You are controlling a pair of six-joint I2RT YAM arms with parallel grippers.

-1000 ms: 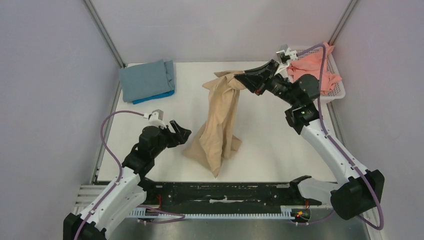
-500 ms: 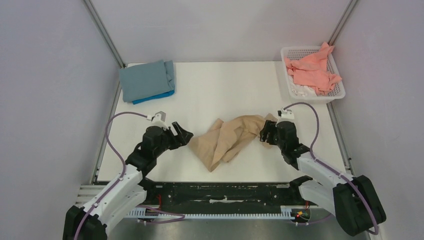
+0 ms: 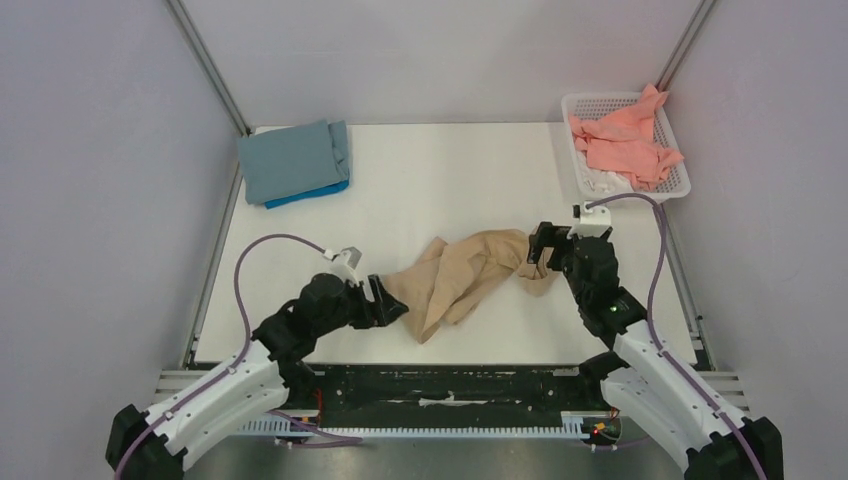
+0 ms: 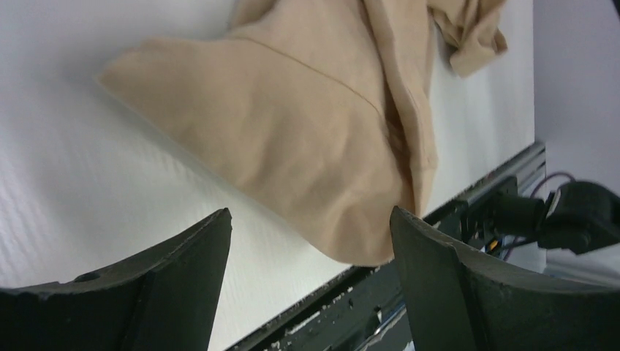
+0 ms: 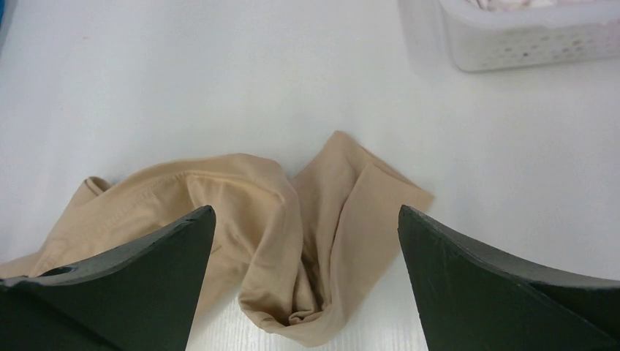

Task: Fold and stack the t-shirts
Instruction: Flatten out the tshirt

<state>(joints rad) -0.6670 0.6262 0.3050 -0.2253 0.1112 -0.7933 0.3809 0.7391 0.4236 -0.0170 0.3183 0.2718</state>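
Note:
The beige-tan t-shirt needs to be spread for folding, so my left gripper should next grab it by its near corner (image 3: pixel 423 336) (image 4: pixel 361 248), opposite the t-shirt's bunched end.
A beige-tan t-shirt (image 3: pixel 460 280) lies crumpled on the white table (image 3: pixel 450 180), near the front centre. My left gripper (image 3: pixel 395 305) is open at the shirt's near-left corner; in the left wrist view that corner (image 4: pixel 307 131) lies just ahead of the gripper (image 4: pixel 308 219), with nothing between the fingers. My right gripper (image 3: pixel 535 255) hangs open over the shirt's bunched right end (image 5: pixel 322 241); the gripper (image 5: pixel 305 212) holds nothing. A folded grey-blue t-shirt (image 3: pixel 292 160) lies on a bright blue one (image 3: pixel 312 192) at the back left. A salmon pink t-shirt (image 3: pixel 625 140) fills the basket.
The white lattice basket (image 3: pixel 575 120) stands at the back right corner, and its wall shows in the right wrist view (image 5: pixel 512 44). A black rail (image 3: pixel 450 385) runs along the table's near edge. Grey walls close in both sides.
The right gripper brought the beige shirt down from high at the back to the table, then opened and let it go. The left gripper moved right, up to the shirt's corner.

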